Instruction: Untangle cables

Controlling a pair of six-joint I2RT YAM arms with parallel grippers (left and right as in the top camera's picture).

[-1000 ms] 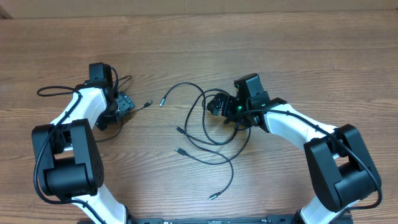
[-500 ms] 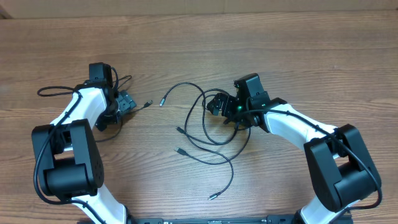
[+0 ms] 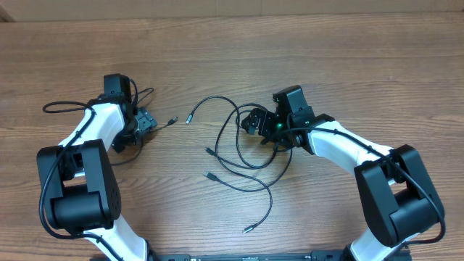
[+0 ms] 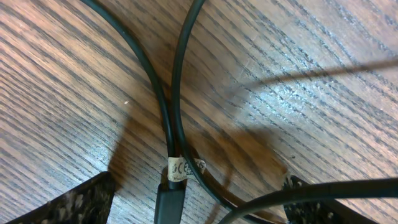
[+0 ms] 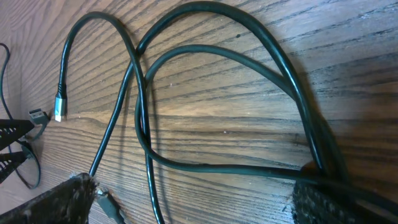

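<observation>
The white-labelled plug (image 4: 179,172) and the piece of cable beside it are between my left gripper's fingers, so my left gripper should close. Closing now would hold the cable.
Several black cables (image 3: 243,156) lie loosely looped over each other at the middle of the wooden table, their plug ends spread toward the left and front. My right gripper (image 3: 251,120) stands open at the tangle's upper right. In the right wrist view its jaws (image 5: 193,199) straddle crossing strands (image 5: 217,168), and a silvery-tipped plug (image 5: 59,109) lies at the left. A separate cable (image 3: 172,119) lies by my left gripper (image 3: 147,120). In the left wrist view this gripper (image 4: 196,208) is open low over two strands and a plug with a white label (image 4: 177,169).
The table's far edge (image 3: 232,16) runs along the top of the overhead view. Both arm bases stand at the front corners, left base (image 3: 76,196) and right base (image 3: 399,199). A thin black loop (image 3: 51,106) lies left of the left arm.
</observation>
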